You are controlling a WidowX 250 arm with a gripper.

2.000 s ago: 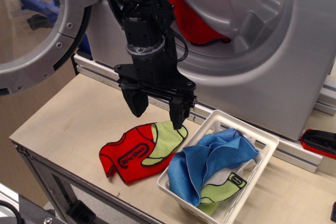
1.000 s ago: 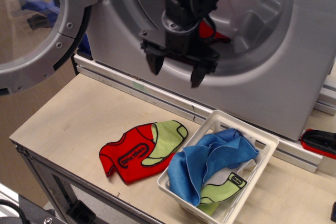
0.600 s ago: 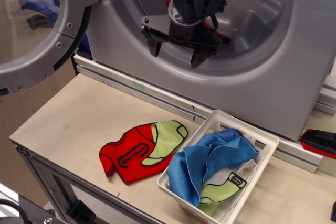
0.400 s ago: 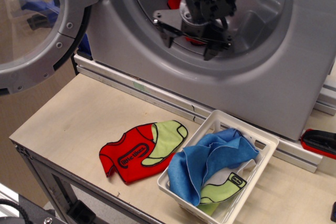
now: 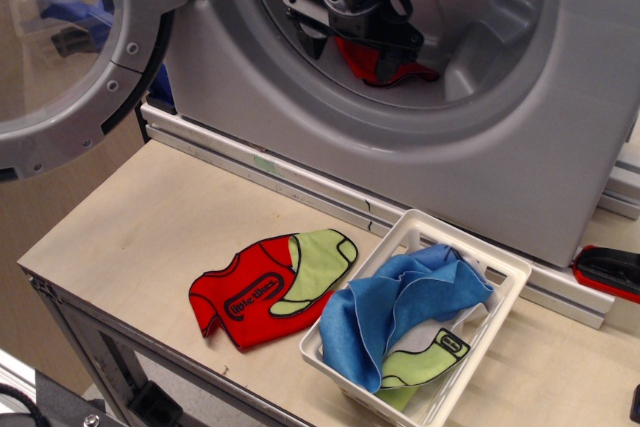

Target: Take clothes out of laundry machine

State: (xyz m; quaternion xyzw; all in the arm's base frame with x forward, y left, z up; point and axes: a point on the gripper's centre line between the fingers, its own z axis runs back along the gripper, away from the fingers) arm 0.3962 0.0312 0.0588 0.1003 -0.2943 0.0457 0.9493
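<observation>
My gripper is to grab the bright red cloth by its middle (image 5: 376, 61) next, so that it can take the cloth out of the laundry machine.
The silver-grey laundry machine (image 5: 560, 127) stands open at the back of the table. A bright red cloth with black edging (image 5: 390, 67) lies in the bottom of its drum. My gripper (image 5: 360, 45) is inside the drum opening, open, with its black fingers (image 5: 311, 42) spread just above and to either side of the red cloth. It holds nothing. A red and light green garment (image 5: 268, 289) lies flat on the wooden table in front of the machine.
A white slotted basket (image 5: 503, 265) at the front right holds a blue cloth (image 5: 400, 312) and a green piece. The round door (image 5: 70, 57) hangs open at the left. A red and black object (image 5: 610, 272) lies at the right edge.
My gripper has risen from above the red and green garment on the table and moved back into the drum, down to the red cloth. It stays open. The garment and basket have not moved.
</observation>
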